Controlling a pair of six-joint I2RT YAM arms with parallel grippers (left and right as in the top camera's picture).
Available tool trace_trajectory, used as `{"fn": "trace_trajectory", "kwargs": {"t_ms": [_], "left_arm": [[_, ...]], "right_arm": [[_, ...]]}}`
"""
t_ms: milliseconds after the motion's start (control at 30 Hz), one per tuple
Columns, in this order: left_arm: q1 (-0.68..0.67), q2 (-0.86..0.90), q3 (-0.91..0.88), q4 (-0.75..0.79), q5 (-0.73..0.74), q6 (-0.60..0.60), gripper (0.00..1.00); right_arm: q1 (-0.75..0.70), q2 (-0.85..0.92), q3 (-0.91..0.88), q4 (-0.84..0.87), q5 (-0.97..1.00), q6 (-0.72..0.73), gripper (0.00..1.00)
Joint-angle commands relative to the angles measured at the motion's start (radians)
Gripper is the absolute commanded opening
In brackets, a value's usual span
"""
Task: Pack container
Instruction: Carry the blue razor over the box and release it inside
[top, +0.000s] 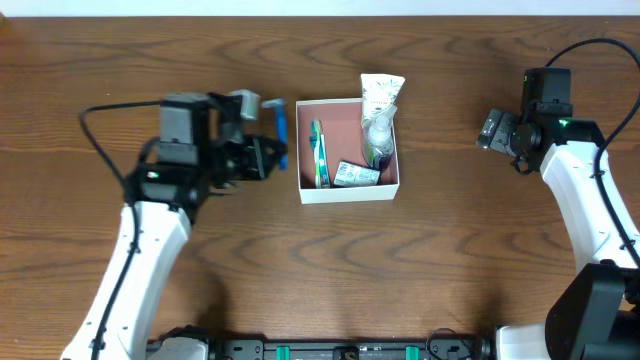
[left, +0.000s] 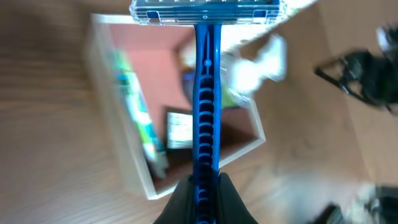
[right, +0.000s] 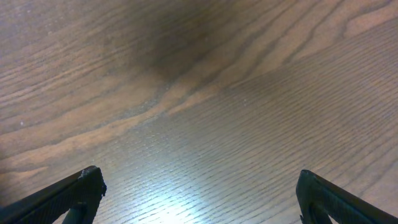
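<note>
The blue razor (top: 282, 127) is outside the container's side and would fall onto the wood if the left gripper opened now, so the robot will first move it over the container.
The container (top: 349, 190) is a shallow white-walled box with a reddish-brown floor at the table's middle. It holds a green toothbrush (top: 319, 153), a small carton (top: 356, 175), a clear bottle (top: 378, 138) and a white tube (top: 381, 93) that leans over the far wall. My left gripper (top: 268, 156) is shut on a blue razor (top: 282, 127), just left of the container. In the left wrist view the razor (left: 206, 93) runs up from the jaws (left: 204, 186), its head over the container (left: 115, 146). My right gripper (right: 196, 186) is open and empty over bare wood, far right of the container (top: 497, 131).
The table is dark wood. Black cables run from both arms, one looping at the far left (top: 95, 125) and one at the far right (top: 590, 45). The right arm shows blurred at the edge of the left wrist view (left: 367, 68).
</note>
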Motion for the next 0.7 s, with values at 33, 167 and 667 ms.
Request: {"fn": "trace_trajectory", "kwargs": {"t_ms": [33, 167, 667], "left_arm": [[-0.117, 0.032, 0.016, 0.006, -0.154, 0.023, 0.06], [-0.198, 0.090, 0.016, 0.052, -0.237, 0.005, 0.06], [-0.254, 0.279, 0.016, 0.215, -0.323, -0.014, 0.46]], "right_arm": [[-0.007, -0.002, 0.005, -0.001, 0.006, 0.014, 0.99], [-0.007, -0.002, 0.005, -0.001, 0.006, 0.014, 0.99], [-0.007, -0.002, 0.005, -0.001, 0.006, 0.014, 0.99]]}}
